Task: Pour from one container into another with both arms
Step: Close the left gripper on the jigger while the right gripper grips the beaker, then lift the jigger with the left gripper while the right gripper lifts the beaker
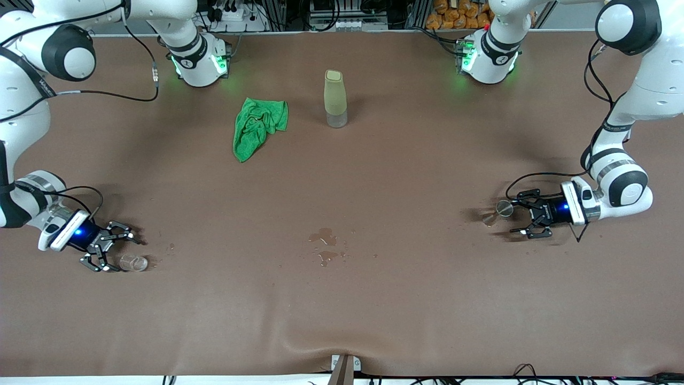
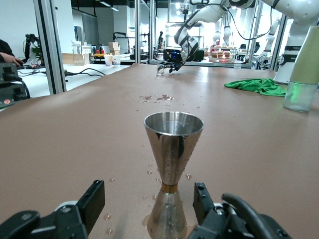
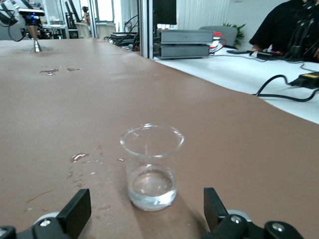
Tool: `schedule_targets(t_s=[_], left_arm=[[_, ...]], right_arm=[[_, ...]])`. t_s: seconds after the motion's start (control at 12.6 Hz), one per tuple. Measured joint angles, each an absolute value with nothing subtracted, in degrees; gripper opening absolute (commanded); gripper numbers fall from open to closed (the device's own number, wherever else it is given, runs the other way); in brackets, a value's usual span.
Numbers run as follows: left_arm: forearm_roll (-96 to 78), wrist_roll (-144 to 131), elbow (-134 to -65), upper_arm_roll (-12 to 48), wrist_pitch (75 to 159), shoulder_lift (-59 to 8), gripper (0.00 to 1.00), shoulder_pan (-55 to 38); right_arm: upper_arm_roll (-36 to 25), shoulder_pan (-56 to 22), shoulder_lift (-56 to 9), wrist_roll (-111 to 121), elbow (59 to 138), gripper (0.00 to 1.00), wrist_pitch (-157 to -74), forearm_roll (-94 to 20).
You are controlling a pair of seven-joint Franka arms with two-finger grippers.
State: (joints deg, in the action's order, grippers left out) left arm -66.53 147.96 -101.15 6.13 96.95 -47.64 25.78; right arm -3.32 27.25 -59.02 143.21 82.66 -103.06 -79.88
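The water in the clear glass needs to be poured into the other container [image 3: 36, 46], so my right gripper should grab the glass by its body [image 3: 152, 177] next.
A steel hourglass-shaped jigger [image 1: 502, 209] stands upright on the brown table toward the left arm's end, wet with droplets. My left gripper [image 1: 514, 216] is low at the table, its fingers on either side of the jigger's [image 2: 173, 144] lower cone with gaps showing; the left gripper [image 2: 148, 198] is open. Toward the right arm's end stands a small clear glass [image 1: 133, 263] with a little water in it. My right gripper [image 1: 122, 251] is low beside it. In the right wrist view the glass [image 3: 151, 164] sits just past the wide-open right gripper [image 3: 144, 206], untouched.
A tall bottle with a pale yellow-green cover [image 1: 335, 99] and a crumpled green cloth [image 1: 259, 125] lie nearer the robots' bases. A small puddle [image 1: 326, 246] wets the middle of the table. Droplets lie around both vessels.
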Motion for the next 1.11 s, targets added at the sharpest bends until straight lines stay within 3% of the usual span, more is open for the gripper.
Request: schedule_targets(t_s=[0.88,1.11], left_arm=[[-67.9,152.9,-102.7,6.2,98.8,-47.8,0.59,23.0],[-69.1,153.6,-103.2,6.2,99.2,-47.8,0.4,22.0]], right_arm=[[-2.9,24.2,-61.8,145.8,82.0,1.0,-103.1,-90.1],[-2.9,24.1,-61.8,145.8,82.0,1.0,-103.5,-90.5]])
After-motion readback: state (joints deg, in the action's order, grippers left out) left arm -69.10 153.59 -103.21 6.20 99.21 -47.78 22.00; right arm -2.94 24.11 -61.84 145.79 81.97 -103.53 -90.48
